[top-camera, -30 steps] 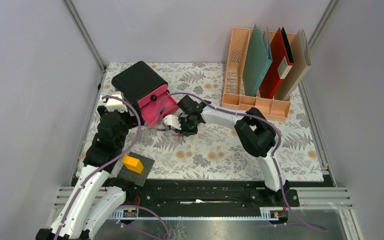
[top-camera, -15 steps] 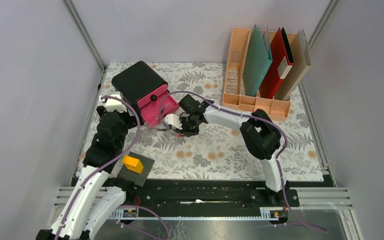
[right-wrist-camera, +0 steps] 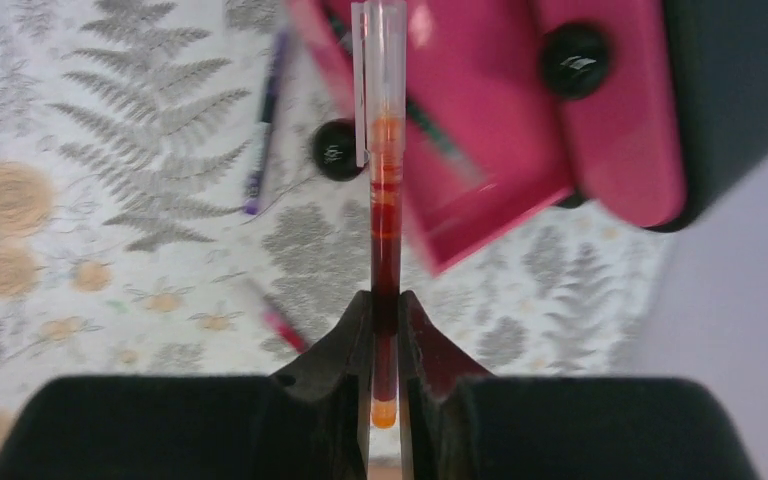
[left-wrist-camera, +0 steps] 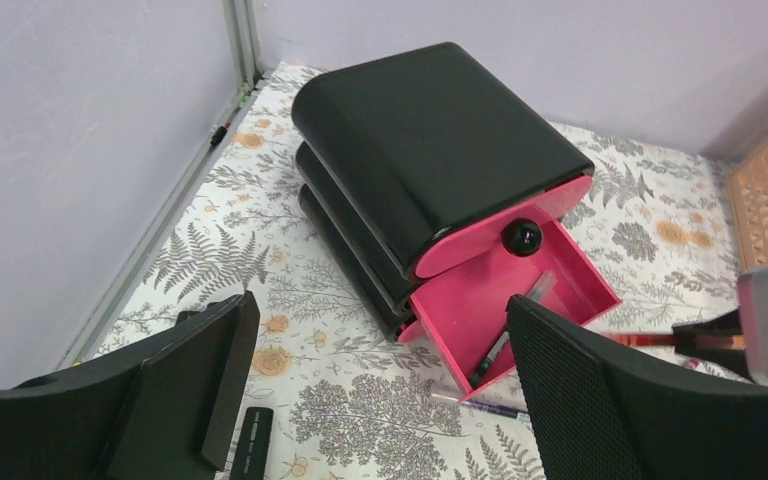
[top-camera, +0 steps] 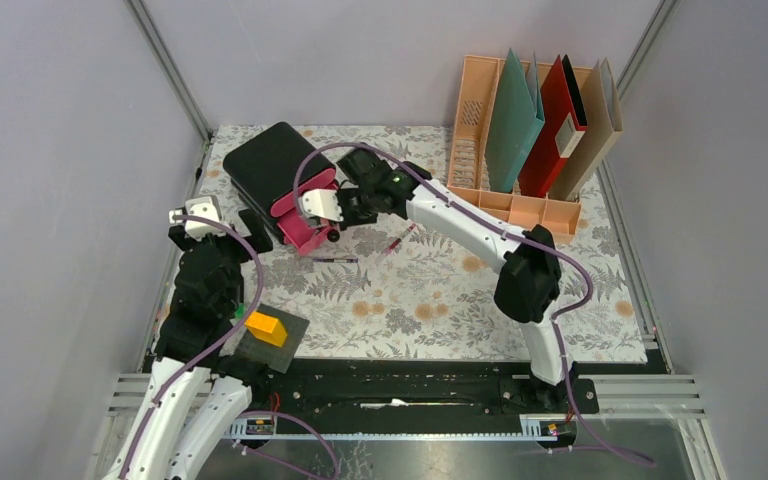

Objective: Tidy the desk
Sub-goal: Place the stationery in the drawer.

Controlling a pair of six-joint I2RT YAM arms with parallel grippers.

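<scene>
Only the red pen's end with the cap is over the drawer. My right gripper needs to move the pen about 6 cm to the left and about 4 cm down first, as if I opened now, it would drop short.
The desk (top-camera: 440, 300) wears a fern-and-flower cloth. My right gripper (right-wrist-camera: 385, 320) is shut on a red pen with a clear cap (right-wrist-camera: 385, 200) and holds it above the open pink drawer (right-wrist-camera: 460, 150) of the black drawer box (top-camera: 270, 165). In the top view that gripper (top-camera: 332, 213) hovers at the drawer's right edge. A dark pen (left-wrist-camera: 515, 325) lies inside the drawer (left-wrist-camera: 480, 300). A purple pen (top-camera: 335, 259) and a pink-red pen (top-camera: 397, 241) lie on the cloth. My left gripper (left-wrist-camera: 380, 400) is open and empty, in front of the box.
A peach file rack (top-camera: 480, 140) holding upright folders stands at the back right. A yellow block (top-camera: 265, 327) sits on a dark pad at the near left. A small black bar (left-wrist-camera: 250, 440) lies on the cloth under my left gripper. Walls close the sides.
My right gripper has lifted off the cloth and swung back-left over the open drawer with the red pen in it. My left arm has drawn back to the left.
</scene>
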